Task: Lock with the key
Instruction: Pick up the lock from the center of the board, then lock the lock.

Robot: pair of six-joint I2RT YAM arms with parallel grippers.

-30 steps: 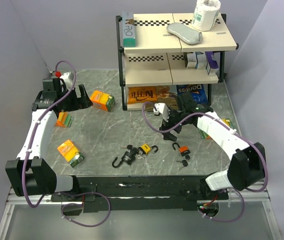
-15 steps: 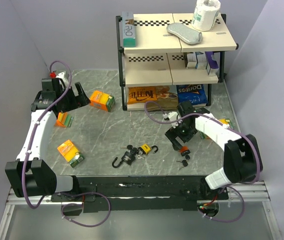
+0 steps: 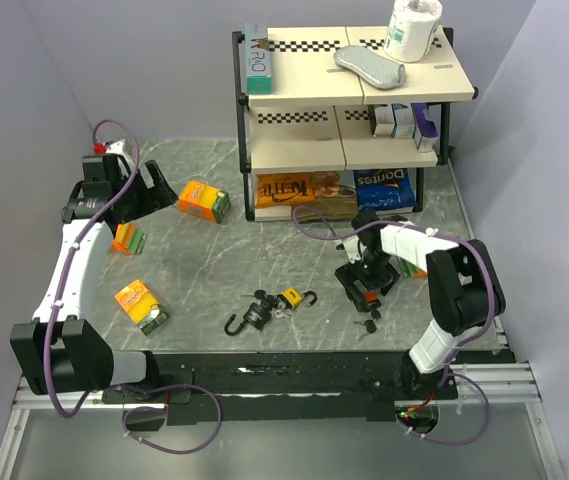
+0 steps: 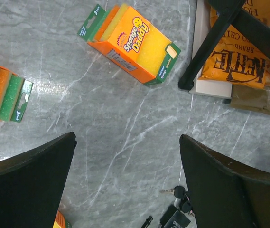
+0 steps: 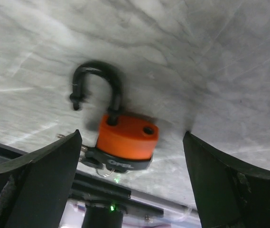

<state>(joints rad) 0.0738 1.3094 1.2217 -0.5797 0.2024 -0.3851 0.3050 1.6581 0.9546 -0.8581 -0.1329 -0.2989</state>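
Observation:
My right gripper closes on the orange padlock now, since its body lies between both fingers, which reach down to the grey marble table.
An orange padlock (image 5: 127,137) lies on the grey marble table (image 3: 214,260), its black shackle (image 5: 97,85) swung open. My right gripper (image 5: 131,138) hangs open just above it, one finger on each side, touching nothing. From above, the right gripper (image 3: 364,283) covers most of the padlock (image 3: 368,297). Small black keys (image 3: 369,322) lie just in front of it. A dark part with a wire ring (image 5: 97,160) shows at the lock's base; I cannot tell whether a key sits in it. My left gripper (image 3: 159,190) is open, far left and raised, holding nothing (image 4: 127,137).
A black padlock (image 3: 256,314) and a yellow one (image 3: 290,298) lie mid-table with keys (image 4: 176,192). Sponge packs sit at the left (image 3: 205,200), (image 3: 130,238), (image 3: 141,304). A shelf rack (image 3: 349,90) stands at the back, with chip bags (image 3: 284,188) under it.
My right gripper has swung from behind the orange padlock down over it and turned to straddle it. The left arm has drifted slightly up and to the left.

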